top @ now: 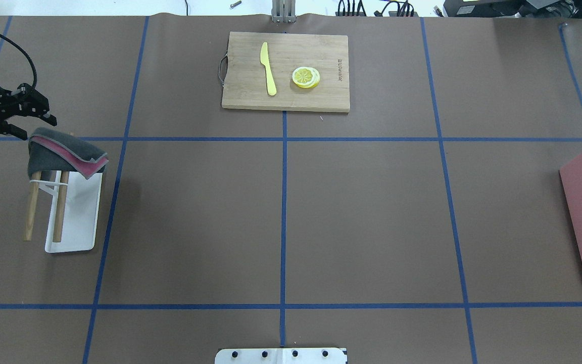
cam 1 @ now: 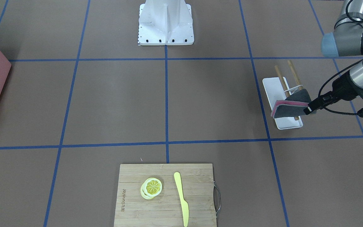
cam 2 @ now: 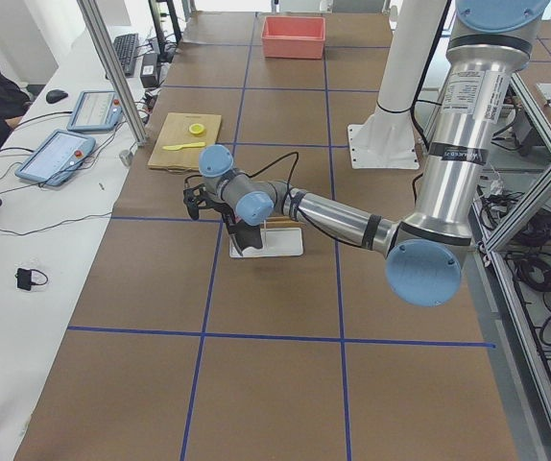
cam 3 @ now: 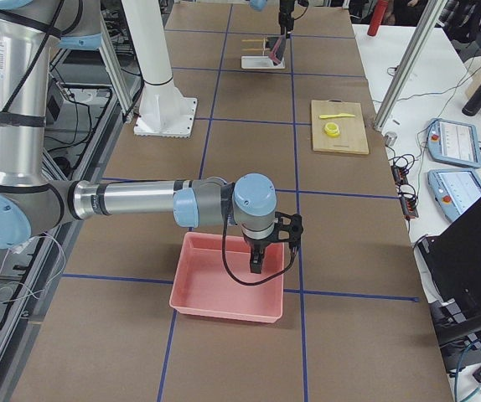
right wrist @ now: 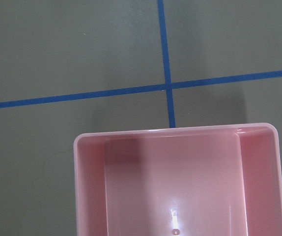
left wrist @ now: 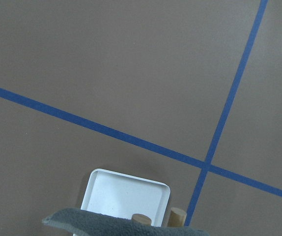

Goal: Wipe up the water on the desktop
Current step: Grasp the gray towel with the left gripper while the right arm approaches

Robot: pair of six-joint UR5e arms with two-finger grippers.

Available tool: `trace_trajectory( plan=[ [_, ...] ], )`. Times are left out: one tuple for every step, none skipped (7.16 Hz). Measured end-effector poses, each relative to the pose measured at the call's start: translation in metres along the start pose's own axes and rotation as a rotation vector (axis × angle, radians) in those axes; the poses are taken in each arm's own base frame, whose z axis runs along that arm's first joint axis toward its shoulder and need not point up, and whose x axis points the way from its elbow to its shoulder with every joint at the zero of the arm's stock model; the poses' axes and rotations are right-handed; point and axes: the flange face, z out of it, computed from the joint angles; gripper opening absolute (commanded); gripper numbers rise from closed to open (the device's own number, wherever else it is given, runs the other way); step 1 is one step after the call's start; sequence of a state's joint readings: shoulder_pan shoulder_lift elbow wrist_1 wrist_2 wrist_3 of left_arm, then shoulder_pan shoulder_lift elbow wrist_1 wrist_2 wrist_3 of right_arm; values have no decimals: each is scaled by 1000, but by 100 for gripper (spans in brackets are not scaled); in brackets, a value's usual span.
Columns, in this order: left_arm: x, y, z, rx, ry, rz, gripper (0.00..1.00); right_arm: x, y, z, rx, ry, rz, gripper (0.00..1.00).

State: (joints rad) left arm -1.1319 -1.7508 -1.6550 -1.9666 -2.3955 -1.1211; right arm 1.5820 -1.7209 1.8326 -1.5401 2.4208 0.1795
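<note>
My left gripper grabs the grey and pink cloth by its edge (cam 1: 302, 110) next, to wipe up water on the desktop.
The desktop (top: 361, 217) is matte brown with a blue tape grid; I can make out no water on it. A grey and pink cloth (top: 63, 151) hangs over two wooden posts (top: 58, 212) on a white tray (top: 76, 227) at the left. My left gripper (top: 36, 129) is open and empty, right beside the cloth's far edge; it also shows in the front-facing view (cam 1: 310, 109). The left wrist view shows mostly the taped desktop, with the cloth (left wrist: 106, 223), tray and post ends at the bottom (left wrist: 126, 194). My right gripper (cam 3: 257, 264) hangs open over a pink bin (cam 3: 224, 310).
A bamboo cutting board (top: 321, 98) with a yellow knife (top: 268, 71) and lemon slices (top: 306, 77) lies at the far middle. The pink bin (top: 581, 217) stands at the right edge. The robot's white base (cam 1: 165, 23) is at the near middle.
</note>
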Motion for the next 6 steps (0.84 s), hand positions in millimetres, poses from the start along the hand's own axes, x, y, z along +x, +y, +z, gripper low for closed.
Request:
trace_trajectory(
  plan=[
    [0,0,0,-1,0,1,37,-16,-3,-5,12,2,-36,100],
    [1,1,0,-1,1,2,32,-36,-12,-13,30,1,-80,100],
    [1,1,0,-2,2,3,17,-61,-26,-24,60,-10,-132,100],
    [1,1,-1,-4,4,3,7,-92,-37,-34,83,-22,-195,100],
    [1,2,-1,-10,7,2,0,-127,-41,-34,92,-30,-270,100],
    [0,4,-2,-25,13,0,0,-158,-42,-28,94,-45,-344,100]
  ],
)
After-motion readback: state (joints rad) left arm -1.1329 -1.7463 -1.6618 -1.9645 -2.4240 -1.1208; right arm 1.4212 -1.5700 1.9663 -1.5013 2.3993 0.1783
